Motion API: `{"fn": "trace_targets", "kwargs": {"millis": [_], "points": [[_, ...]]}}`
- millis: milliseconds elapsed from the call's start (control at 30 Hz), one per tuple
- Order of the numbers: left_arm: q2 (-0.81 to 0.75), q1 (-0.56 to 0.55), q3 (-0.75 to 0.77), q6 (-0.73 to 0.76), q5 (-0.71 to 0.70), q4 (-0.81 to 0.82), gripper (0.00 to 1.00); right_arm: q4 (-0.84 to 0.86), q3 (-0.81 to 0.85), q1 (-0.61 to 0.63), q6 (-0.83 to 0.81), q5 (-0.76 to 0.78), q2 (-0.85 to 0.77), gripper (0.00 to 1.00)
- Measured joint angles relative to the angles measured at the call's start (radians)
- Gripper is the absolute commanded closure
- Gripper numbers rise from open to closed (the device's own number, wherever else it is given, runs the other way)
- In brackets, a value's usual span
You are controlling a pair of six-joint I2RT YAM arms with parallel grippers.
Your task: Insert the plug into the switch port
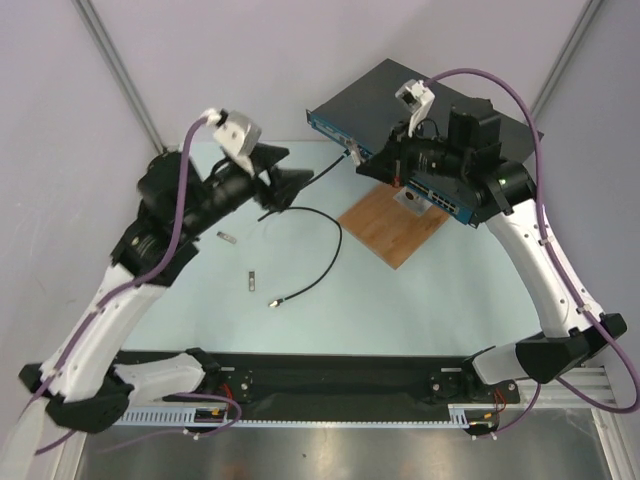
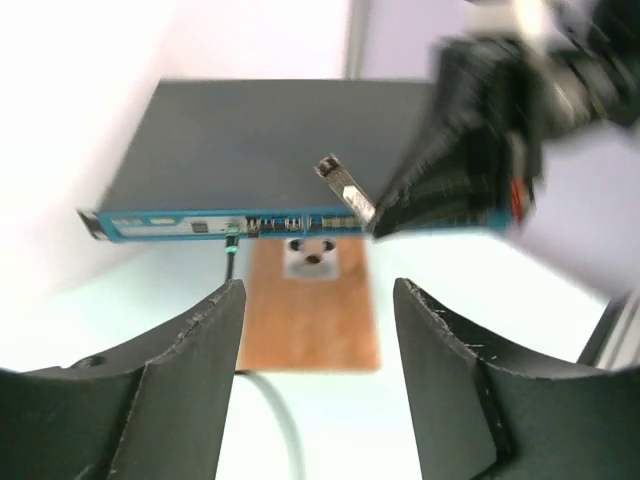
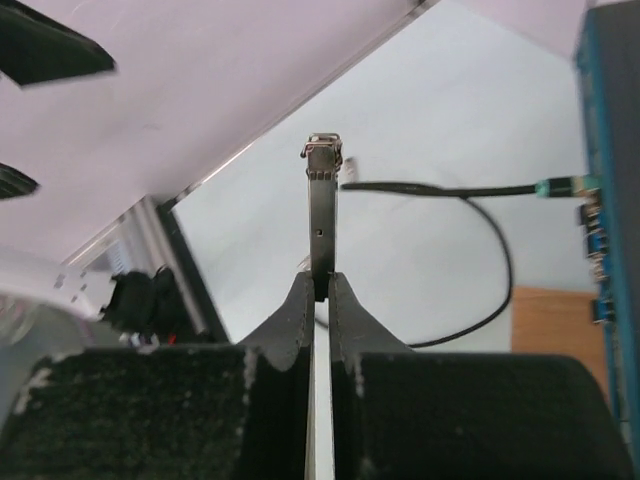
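Observation:
I should next use my left gripper to grab the plug by the dark-tipped end that sticks out of my right gripper. The opposite end then stays free to insert.
The switch [image 1: 400, 100], a flat box with a black top and a blue front face of ports [image 2: 300, 222], lies at the back of the table. My right gripper [image 3: 321, 285] is shut on the plug [image 3: 321, 210], a slim metal module that sticks out beyond the fingertips. It hangs just in front of the blue face, and the left wrist view shows the plug [image 2: 343, 187] there too. My left gripper [image 2: 320, 300] stands open and empty, facing the switch from the left [image 1: 295, 180].
A black cable [image 1: 325, 260] with a green end [image 2: 232, 237] sits in a port at the left of the face and loops over the table. A brown wooden board [image 1: 392, 225] lies before the switch. Two small metal pieces [image 1: 228, 237] [image 1: 252, 281] lie left of the cable.

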Motion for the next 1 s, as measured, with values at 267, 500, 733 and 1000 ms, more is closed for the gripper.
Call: {"fn": "trace_targets", "kwargs": {"millis": [267, 500, 733, 1000], "points": [[-0.281, 0.001, -0.13, 0.552, 0.281, -0.16, 0.34, -0.326, -0.013, 0.059, -0.164, -0.314, -0.024, 1.0], [-0.24, -0.205, -0.108, 0.968, 0.29, -0.425, 0.4, -0.533, -0.122, 0.188, -0.285, -0.427, -0.025, 1.0], [-0.135, -0.386, -0.111, 1.168, 0.183, -0.54, 0.46, -0.576, -0.152, 0.208, -0.288, -0.49, -0.011, 1.0], [-0.084, -0.421, -0.111, 1.263, 0.137, -0.587, 0.5, -0.576, -0.158, 0.218, -0.277, -0.516, -0.002, 1.0]]}}
